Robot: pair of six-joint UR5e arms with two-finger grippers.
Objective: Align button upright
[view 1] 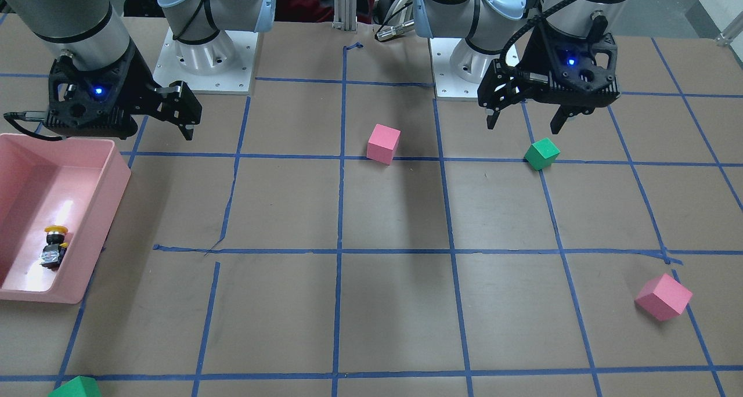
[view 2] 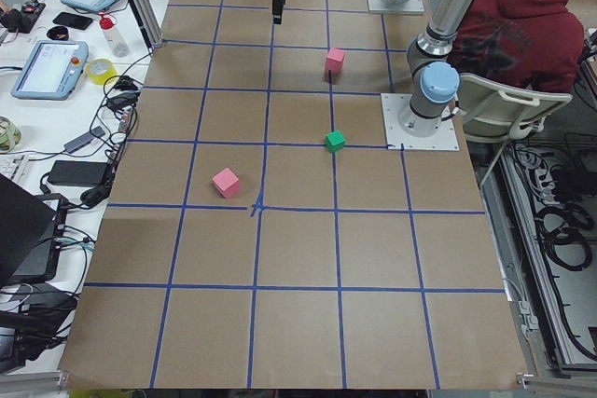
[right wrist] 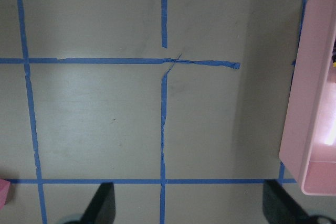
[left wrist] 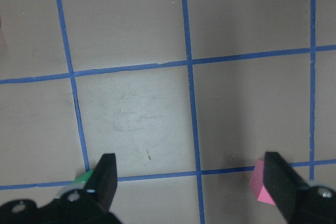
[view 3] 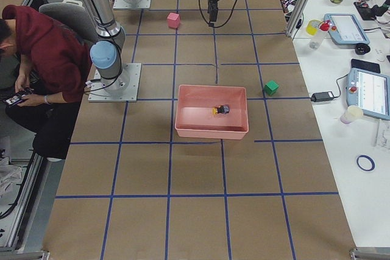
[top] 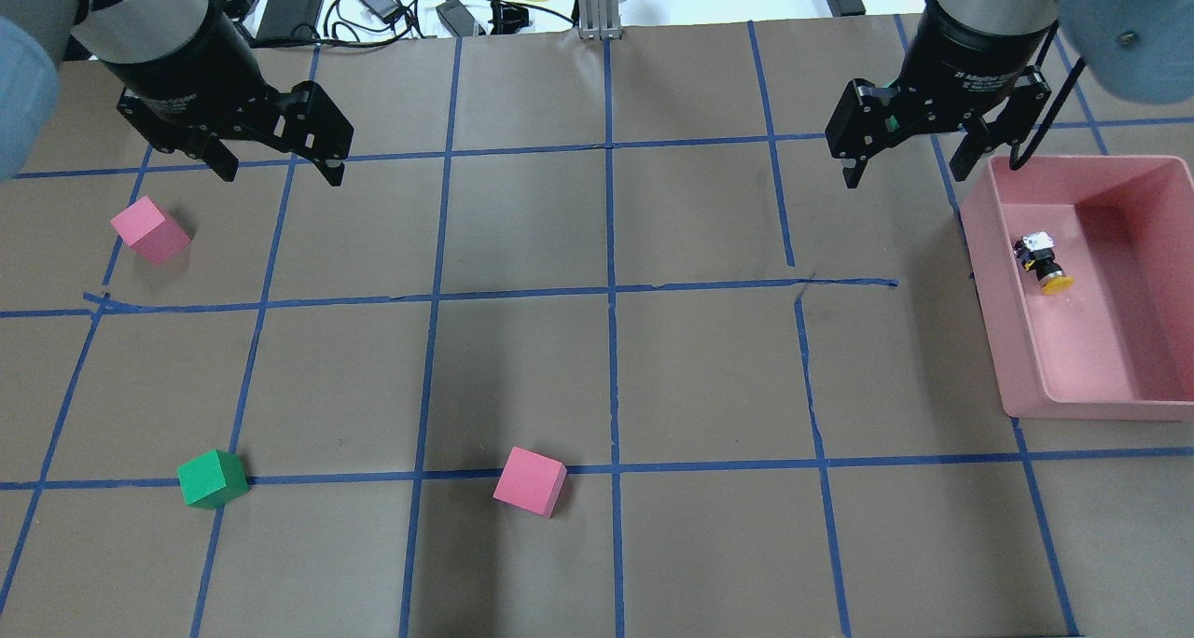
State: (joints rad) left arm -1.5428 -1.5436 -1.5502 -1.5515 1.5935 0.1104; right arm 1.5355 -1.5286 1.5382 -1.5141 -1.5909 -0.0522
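My right gripper picks up the button by its yellow cap end (view 1: 56,229) next, to bring it out of the pink bin (view 1: 52,216) for aligning upright.
The button (top: 1045,263) has a yellow cap, a black body and a grey base. It lies on its side on the floor of the pink bin (top: 1119,405) at the table's right end. It also shows in the front view (view 1: 54,245) and the right side view (view 3: 220,110). My right gripper (top: 905,176) is open and empty. It hangs above the table by the bin's far left corner, apart from the button, and shows in its wrist view (right wrist: 189,198). My left gripper (top: 280,167) is open and empty, above the table's far left (left wrist: 190,171).
A pink cube (top: 149,230) sits near my left gripper. A green cube (top: 213,478) and another pink cube (top: 530,481) sit nearer the robot. Another green cube (view 1: 75,388) lies at the table's far edge beyond the bin. Blue tape lines grid the brown table.
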